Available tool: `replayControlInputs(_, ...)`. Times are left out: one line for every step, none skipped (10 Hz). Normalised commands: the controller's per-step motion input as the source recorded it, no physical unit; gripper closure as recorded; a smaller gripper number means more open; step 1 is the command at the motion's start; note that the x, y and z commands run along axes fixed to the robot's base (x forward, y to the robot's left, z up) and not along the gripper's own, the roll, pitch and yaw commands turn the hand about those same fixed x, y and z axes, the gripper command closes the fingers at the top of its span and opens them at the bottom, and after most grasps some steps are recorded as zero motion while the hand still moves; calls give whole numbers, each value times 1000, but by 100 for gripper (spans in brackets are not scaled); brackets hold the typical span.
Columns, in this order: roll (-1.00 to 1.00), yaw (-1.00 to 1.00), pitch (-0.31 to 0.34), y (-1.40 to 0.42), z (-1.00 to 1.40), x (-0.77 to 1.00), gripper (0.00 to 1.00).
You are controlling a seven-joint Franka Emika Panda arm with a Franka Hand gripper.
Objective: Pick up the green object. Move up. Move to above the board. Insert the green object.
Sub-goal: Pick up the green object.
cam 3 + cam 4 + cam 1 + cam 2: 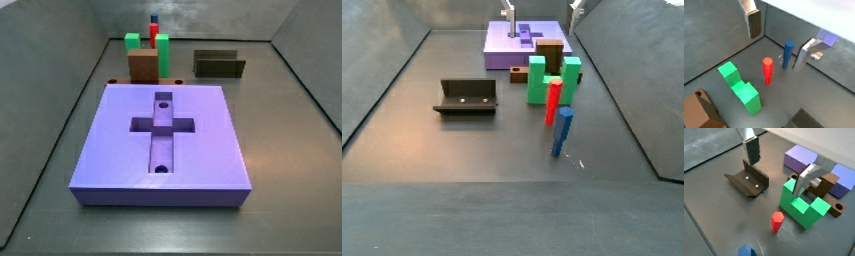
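The robot's gripper should next take hold of the green object by one upright prong [163,52], so that the green object's base stays free to slot into the board [120,150].
The green object [553,80] is a bright green U-shaped block standing on the floor, prongs up, against a brown block [549,55]. It also shows in both wrist views [741,86] [801,206] and in a side view [134,42]. The board [120,150] is a lavender slab with a cross recess, lying beyond the brown block [502,42]. My gripper [778,166] [778,38] is open and empty, well above the floor. One finger [804,180] hangs over the green object, the other finger [753,150] over the fixture side. Only its fingertips [508,12] show in a side view.
A thin red piece [552,103] and a blue piece [561,132] stand upright beside the green object. The dark fixture [466,97] stands to one side. Grey walls enclose the floor.
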Motion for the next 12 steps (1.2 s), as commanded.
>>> replayControlInputs(0,3,0,-31,-83,0,0)
replayControlInputs(-11,0,0,-14,-97,0,0)
replayControlInputs(-3,0,0,-129,-114,0,0)
replayControlInputs(0,0,0,-291,-86,0,0)
replayControlInputs(0,0,0,-337,-154,0,0)
replayControlInputs(-43,0,0,-154,-220,0,0)
replayControlInputs(-24,0,0,-9,-186,0,0)
replayControlInputs(0,0,0,-123,-120,0,0)
replayControlInputs(0,0,0,-386,-69,100,0)
replayControlInputs(0,-29,0,-363,-380,300,0)
replayControlInputs(-14,-6,0,-257,-554,294,0)
replayControlInputs(-51,0,0,-280,-543,357,0)
